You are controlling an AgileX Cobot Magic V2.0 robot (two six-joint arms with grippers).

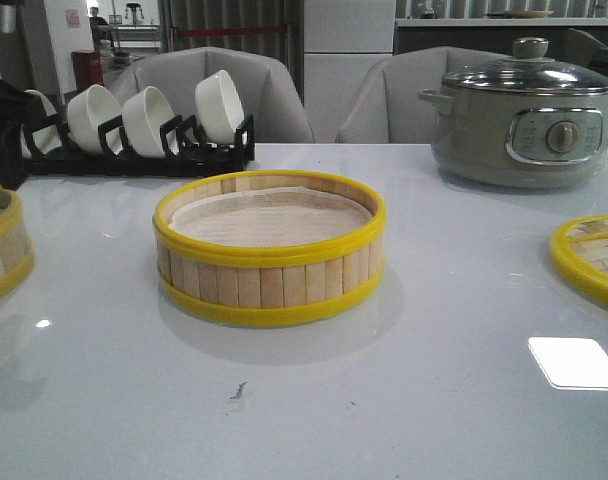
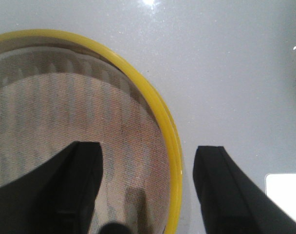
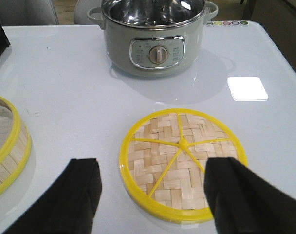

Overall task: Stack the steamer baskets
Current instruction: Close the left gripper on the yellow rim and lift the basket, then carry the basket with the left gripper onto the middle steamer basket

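The left basket's yellow rim [image 2: 153, 102] is below my left gripper's fingers, so they would miss it if they closed now, and my left gripper should lower first.
One steamer basket [image 1: 269, 250] with bamboo slat walls, yellow rims and a pale liner stands in the middle of the table; its edge also shows in the right wrist view [image 3: 7, 146]. A second basket [image 1: 4, 245] is cut off at the front view's left edge. In the left wrist view my left gripper [image 2: 148, 148] is open and straddles a basket's yellow rim [image 2: 153, 102], with one finger over the liner and the other over the table outside. My right gripper [image 3: 154, 165] is open and empty above the flat woven lid [image 3: 183, 163]. My left gripper shows at the front view's left edge.
The yellow-rimmed lid [image 1: 594, 260] lies at the right. The grey-green electric pot [image 1: 524, 115] with a glass lid stands at the back right, also in the right wrist view [image 3: 155, 34]. A black rack of white bowls [image 1: 134, 125] stands at the back left.
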